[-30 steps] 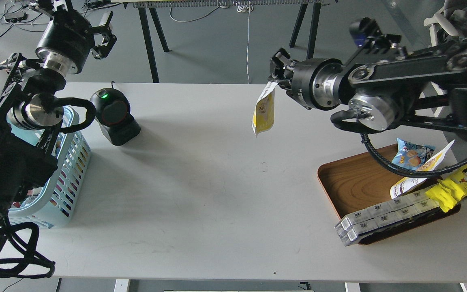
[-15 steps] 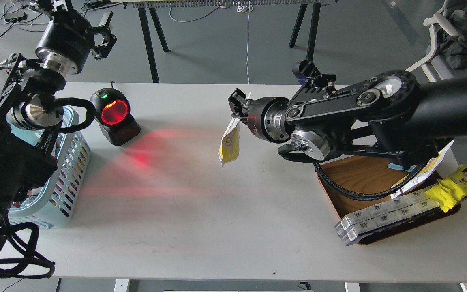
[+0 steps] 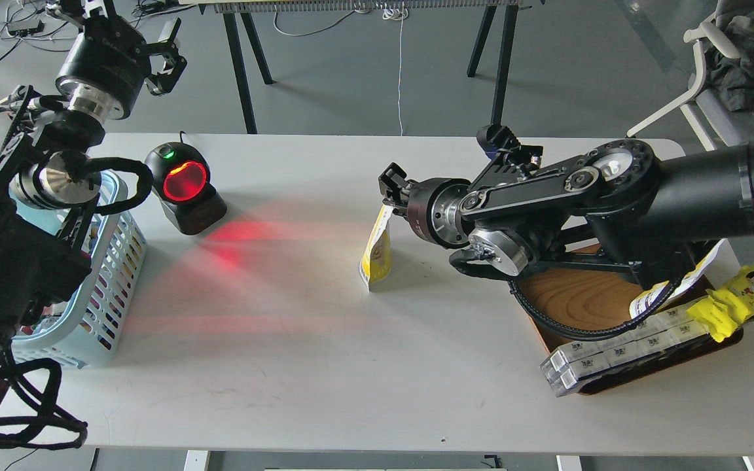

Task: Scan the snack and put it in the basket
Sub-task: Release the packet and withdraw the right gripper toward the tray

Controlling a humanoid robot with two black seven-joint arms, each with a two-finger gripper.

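Note:
The pouch needs to be scanned and placed in the basket [image 3: 112, 261]. My left gripper should grab it by its yellow part [image 3: 376, 258] next.
The snack [image 3: 377, 252] is a white and yellow pouch standing edge-on at my right gripper [image 3: 390, 194], which is half open around its white top. The pouch's lower edge is on the table [image 3: 324, 366], near the middle. It faces the black scanner [image 3: 184, 188], whose window glows red and throws red light across the table. The light blue basket [image 3: 112, 261] stands at the table's left edge, partly hidden by my left arm. My left gripper [image 3: 166, 53] is raised at the far left, above and behind the scanner, open and empty.
A brown wooden tray [image 3: 567, 297] sits at the right, partly under my right arm. It holds a long bright-yellow pack [image 3: 740, 294], a row of white boxed packs [image 3: 612, 353] and another white pouch [image 3: 668, 291]. Table legs and a chair stand behind the table.
My right gripper carried the pouch left and down, from high above the table to near its surface. The scanner window lit up red. The left arm barely moved.

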